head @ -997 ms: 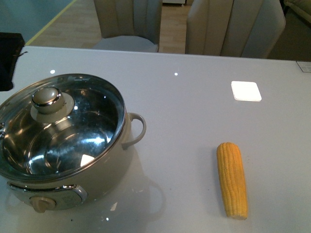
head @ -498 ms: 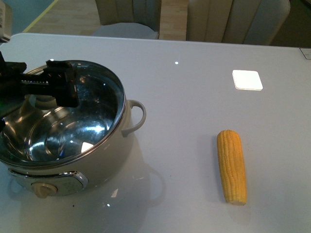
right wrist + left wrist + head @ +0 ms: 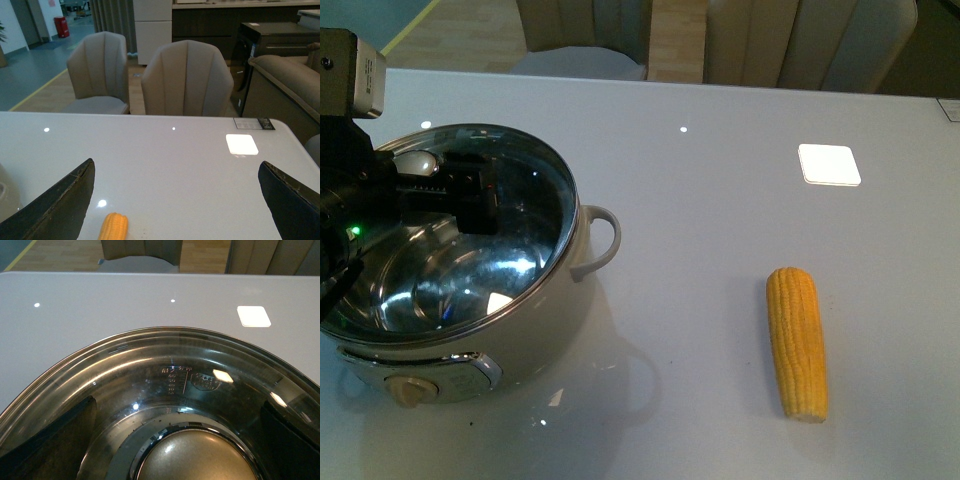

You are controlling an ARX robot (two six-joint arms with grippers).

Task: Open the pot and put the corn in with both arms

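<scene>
Next, my left gripper grabs the narrow beige knob (image 3: 417,163) at the glass lid's centre, since the lid spreads far wider than my open fingers.
The cream-white pot (image 3: 520,330) stands at the table's front left with its glass lid (image 3: 520,215) on. My left gripper (image 3: 430,195) is open and hovers over the lid, one finger on each side of the beige knob (image 3: 415,160). In the left wrist view the knob (image 3: 197,460) lies between the open fingers (image 3: 50,440), with the gripper (image 3: 178,405) just above the glass. The yellow corn (image 3: 797,342) lies lengthwise on the table at the right. My right gripper (image 3: 176,164) is open and empty above the table, with the corn tip (image 3: 113,226) near its one finger.
A bright white square (image 3: 829,164) shows on the grey table (image 3: 700,230) at the back right. Two beige chairs (image 3: 800,45) stand behind the far edge. A small label (image 3: 254,123) lies at the table's far right corner. The pot's loop handle (image 3: 602,250) points toward the corn.
My left gripper has come in from the left over the lid and moved a little further right across it. The corn and pot have not moved.
</scene>
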